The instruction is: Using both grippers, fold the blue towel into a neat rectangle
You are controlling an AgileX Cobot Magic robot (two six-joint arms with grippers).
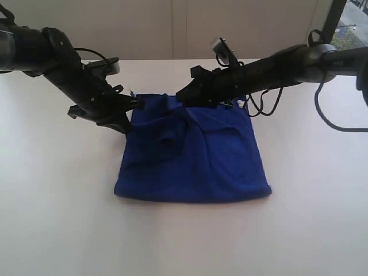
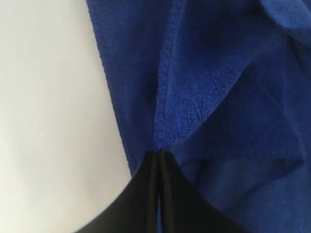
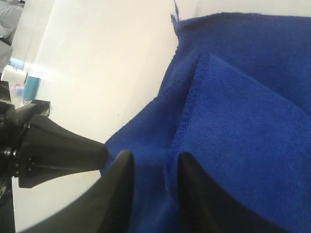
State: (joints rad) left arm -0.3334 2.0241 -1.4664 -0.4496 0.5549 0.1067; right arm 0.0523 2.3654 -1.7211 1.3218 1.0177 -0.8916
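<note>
The blue towel [image 1: 195, 155] has to be stretched straight for a neat rectangular fold, so my right gripper should grab its hemmed edge next.
The blue towel [image 1: 195, 155] lies folded on the white table [image 1: 57, 218], roughly square, with a rumpled flap raised at its far left part. My left gripper [image 1: 137, 103] is at the towel's far left corner. In the left wrist view it [image 2: 159, 154] is shut on the hemmed edge of the towel [image 2: 218, 87]. My right gripper [image 1: 179, 96] reaches across to the far middle of the cloth, close to the left one. Its jaws [image 3: 153, 160] stand open, with a ridge of the towel [image 3: 243, 107] lying between the fingertips [image 3: 121, 162].
The left gripper's black finger [image 3: 58, 150] shows just beside my right jaws. Dark cables [image 1: 333, 115] hang from the right arm over the table's far right. A wall [image 1: 172, 29] runs behind the table. Small bottles [image 3: 19, 77] stand far off the table.
</note>
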